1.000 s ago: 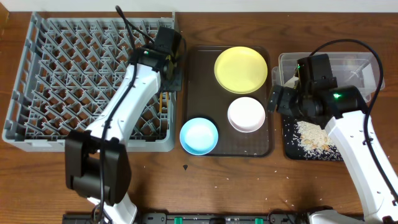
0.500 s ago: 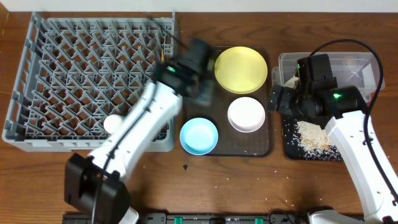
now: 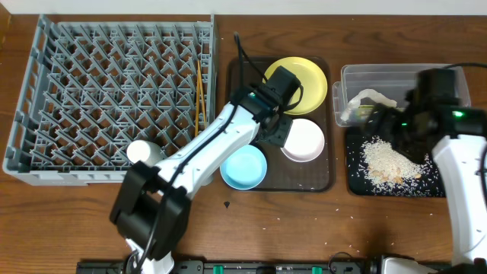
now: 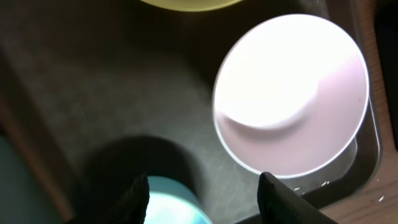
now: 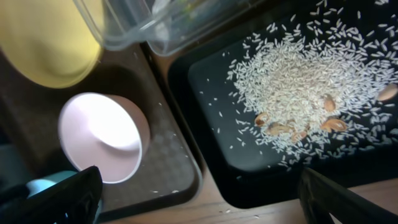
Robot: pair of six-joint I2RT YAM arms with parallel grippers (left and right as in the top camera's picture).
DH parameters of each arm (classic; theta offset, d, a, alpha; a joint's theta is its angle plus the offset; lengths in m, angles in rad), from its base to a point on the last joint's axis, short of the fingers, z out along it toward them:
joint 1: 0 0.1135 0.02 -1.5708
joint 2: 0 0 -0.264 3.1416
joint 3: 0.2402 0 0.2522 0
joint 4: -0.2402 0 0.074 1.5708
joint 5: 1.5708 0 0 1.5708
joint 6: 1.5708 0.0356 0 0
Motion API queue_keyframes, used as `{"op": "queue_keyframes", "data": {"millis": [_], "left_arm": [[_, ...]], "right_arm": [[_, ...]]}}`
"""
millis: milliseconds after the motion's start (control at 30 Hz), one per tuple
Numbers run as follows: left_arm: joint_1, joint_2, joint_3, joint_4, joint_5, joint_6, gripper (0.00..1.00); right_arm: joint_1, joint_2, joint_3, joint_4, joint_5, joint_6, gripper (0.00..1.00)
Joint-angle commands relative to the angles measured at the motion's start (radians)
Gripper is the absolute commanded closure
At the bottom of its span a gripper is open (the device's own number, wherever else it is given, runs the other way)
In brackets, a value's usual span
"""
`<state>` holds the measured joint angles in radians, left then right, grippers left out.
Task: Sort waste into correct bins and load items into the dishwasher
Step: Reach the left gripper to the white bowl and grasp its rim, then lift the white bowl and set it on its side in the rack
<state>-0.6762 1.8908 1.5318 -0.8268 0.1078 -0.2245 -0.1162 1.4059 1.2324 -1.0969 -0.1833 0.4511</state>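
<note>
My left gripper grabs the white bowl's rim on its rack-facing side next, to load it on edge into the dishwasher rack.
The grey dishwasher rack holds two chopsticks and the cream cup. My left gripper is open and empty, low over the brown serving tray between the light blue bowl and the white bowl; both show in the left wrist view, blue bowl, white bowl. The yellow plate lies behind them. My right gripper is open and empty over the black tray of rice. Crumpled paper lies in the clear tub. The wrapper is not clearly visible.
The brown serving tray sits between the rack and the bins. A few loose grains lie on the wooden table near the front edge. Brownish food bits sit in the rice pile.
My left arm swung from the rack's right edge to the brown tray, leaving the chopsticks in the rack. My right arm shifted right, over the black tray.
</note>
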Motion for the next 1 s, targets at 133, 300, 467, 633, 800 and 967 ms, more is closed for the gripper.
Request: {"op": "queue_keyframes", "data": {"millis": [133, 300, 467, 633, 800, 967], "left_arm": [[0.000, 0.092, -0.005, 0.067, 0.079, -0.018, 0.43], [0.000, 0.179, -0.005, 0.096, 0.126, -0.018, 0.47], [0.002, 0.213, -0.005, 0.116, 0.124, -0.017, 0.78], [0.004, 0.211, 0.002, 0.143, 0.124, -0.017, 0.92], [0.029, 0.154, 0.012, 0.129, 0.124, -0.016, 0.93], [0.108, 0.000, 0.012, 0.121, 0.123, -0.016, 0.93]], "right_arm": [[-0.039, -0.009, 0.009, 0.002, -0.132, -0.074, 0.01], [-0.038, -0.009, 0.009, 0.002, -0.132, -0.074, 0.01], [-0.038, -0.009, 0.009, 0.002, -0.132, -0.074, 0.01], [-0.038, -0.009, 0.009, 0.002, -0.132, -0.074, 0.01], [-0.038, -0.009, 0.009, 0.002, -0.132, -0.074, 0.01], [-0.038, -0.009, 0.009, 0.002, -0.132, -0.074, 0.01]]}}
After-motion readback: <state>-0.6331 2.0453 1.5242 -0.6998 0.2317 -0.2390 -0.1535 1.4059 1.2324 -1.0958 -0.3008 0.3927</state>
